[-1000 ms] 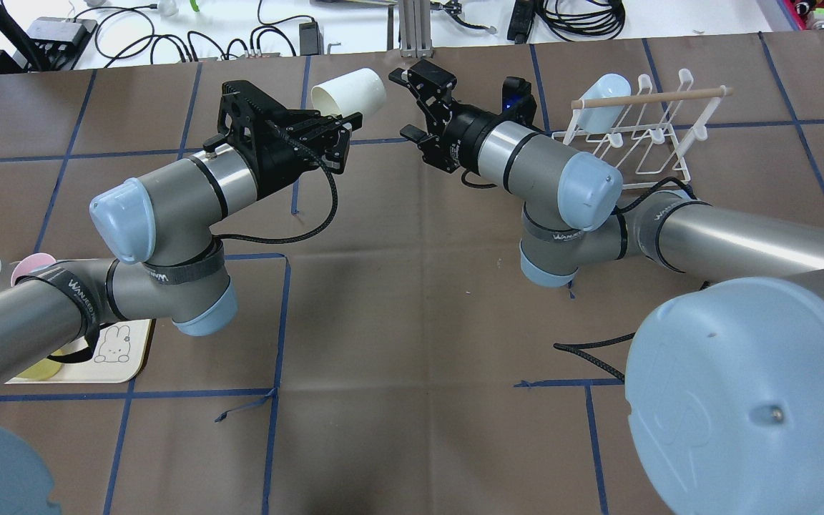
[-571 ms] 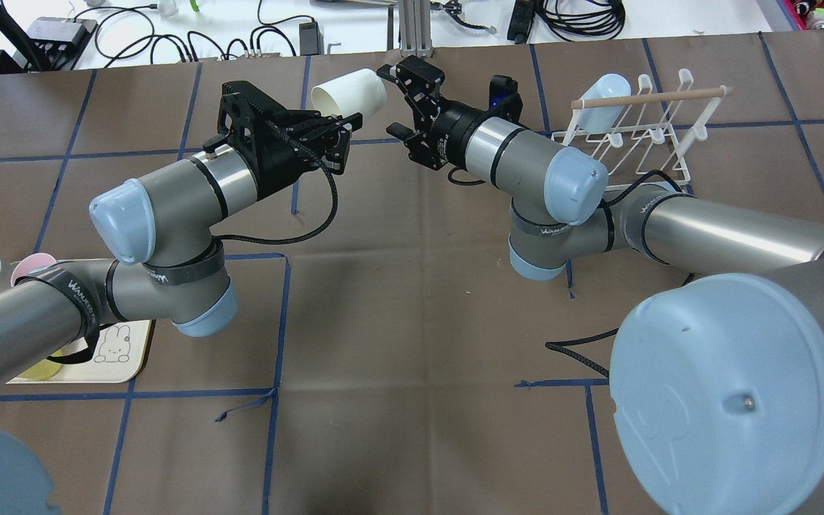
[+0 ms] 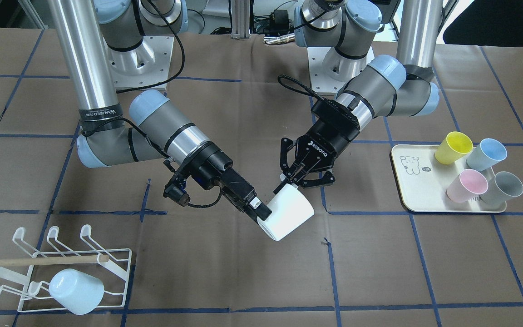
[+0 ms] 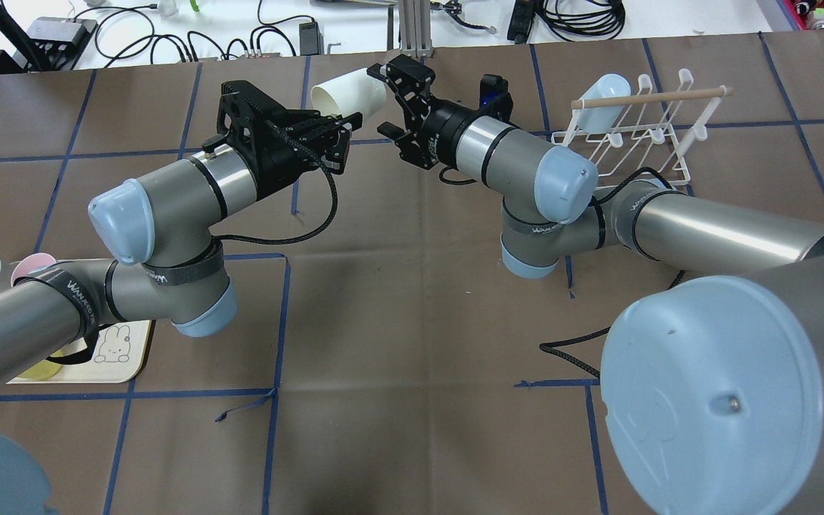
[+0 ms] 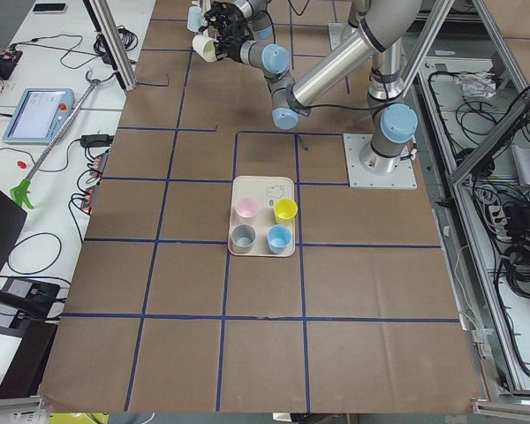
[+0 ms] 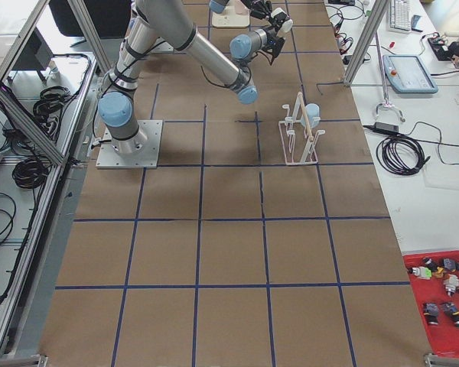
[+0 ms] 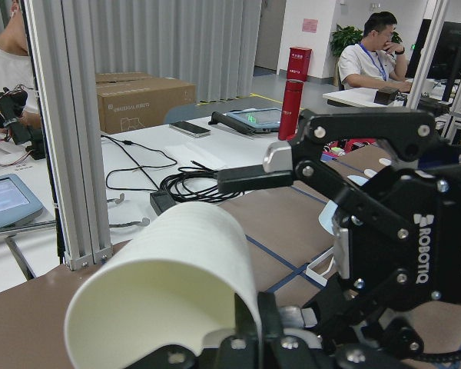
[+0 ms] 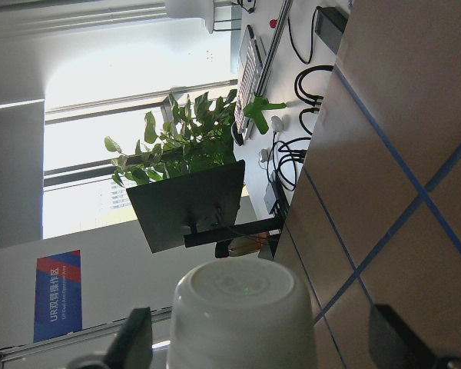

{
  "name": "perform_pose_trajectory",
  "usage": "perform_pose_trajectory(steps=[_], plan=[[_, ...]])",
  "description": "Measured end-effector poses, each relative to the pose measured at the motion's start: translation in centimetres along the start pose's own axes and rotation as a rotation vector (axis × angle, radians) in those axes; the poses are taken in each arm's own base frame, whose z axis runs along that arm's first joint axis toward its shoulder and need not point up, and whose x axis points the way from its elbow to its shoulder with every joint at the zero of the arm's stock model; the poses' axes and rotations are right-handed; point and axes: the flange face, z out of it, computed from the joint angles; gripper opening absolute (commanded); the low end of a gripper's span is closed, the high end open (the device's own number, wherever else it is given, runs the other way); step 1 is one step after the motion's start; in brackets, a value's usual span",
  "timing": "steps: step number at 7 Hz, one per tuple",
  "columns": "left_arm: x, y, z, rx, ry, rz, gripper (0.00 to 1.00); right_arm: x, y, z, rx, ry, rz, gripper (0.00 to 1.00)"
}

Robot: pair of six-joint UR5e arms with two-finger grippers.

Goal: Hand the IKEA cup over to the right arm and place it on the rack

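My right gripper next needs to grab the white cup around its base end, because my left gripper's fingers crowd the white cup's rim.
The white IKEA cup hangs in the air over the table's far middle, lying on its side. My left gripper is shut on the cup's rim, one finger inside, as the left wrist view shows. My right gripper is open, with its fingers on either side of the cup's base; the base shows at the bottom middle of the right wrist view. In the front-facing view the cup sits between the left gripper and the right gripper. The white wire rack stands to the right.
A pale blue cup hangs upside down on the rack, below its wooden handle. A cream tray on my left side holds yellow, blue, pink and grey cups.
My right gripper has moved left toward the cup, and its open fingers now straddle the cup's base. The left arm and the cup have stayed still.
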Motion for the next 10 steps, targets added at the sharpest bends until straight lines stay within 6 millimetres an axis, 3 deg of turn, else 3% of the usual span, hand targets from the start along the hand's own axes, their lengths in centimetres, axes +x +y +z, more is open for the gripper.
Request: perform_pose_trajectory(steps=[4, 7, 10], plan=[[0.0, -0.1, -0.1, 0.001, 0.000, -0.013, 0.00, -0.2, 1.2, 1.2, -0.018, -0.007, 0.026, 0.99], [0.1, -0.2, -0.1, 0.003, -0.001, -0.014, 0.01, -0.2, 1.0, 1.8, -0.020, -0.011, 0.025, 0.96], [0.2, -0.2, -0.2, 0.003, -0.001, -0.017, 0.01, 0.0, 1.1, 2.1, -0.025, -0.009, 0.024, 0.67]])
